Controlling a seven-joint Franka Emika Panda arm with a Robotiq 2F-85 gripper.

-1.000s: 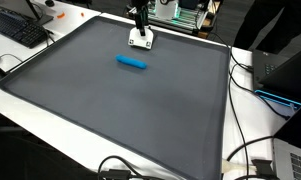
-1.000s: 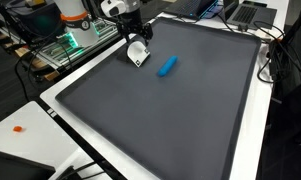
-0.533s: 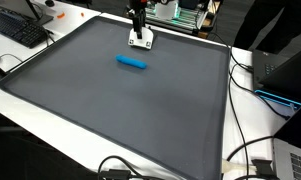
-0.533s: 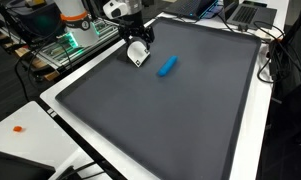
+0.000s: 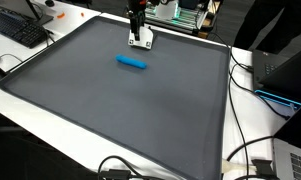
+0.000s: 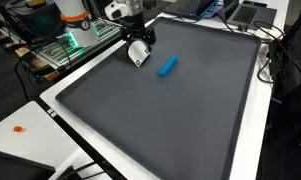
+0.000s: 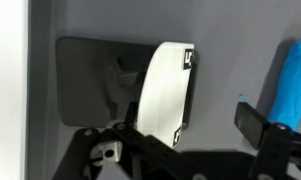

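Observation:
I will close my gripper now. One of its fingers reaches down past the edge of the thin white flat piece (image 5: pixel 141 39) (image 7: pixel 165 97), so closing would hold it.
A white piece on a flat black base (image 5: pixel 141 41) (image 6: pixel 137 56) lies on the dark grey mat (image 5: pixel 120 110) near its far edge. My gripper (image 5: pixel 138 29) (image 6: pixel 138 42) hangs just over it, open, its jaws spread to either side of the piece without gripping it. In the wrist view the white piece (image 7: pixel 164 88) fills the middle between the dark fingers (image 7: pixel 258 122), with my gripper (image 7: pixel 175 128) open around it. A blue cylinder (image 5: pixel 132 62) (image 6: pixel 167 67) (image 7: pixel 294 80) lies on the mat a short way off, beyond one finger.
The mat sits on a white table (image 5: pixel 50 115) with a raised rim. A keyboard (image 5: pixel 18 28) lies at one corner, laptops (image 6: pixel 245 12) and cables (image 5: pixel 252 150) along another side, and electronics (image 6: pixel 60 48) stand behind the arm.
The gripper has shifted slightly over the white piece and stays open. The piece and the blue cylinder have not moved.

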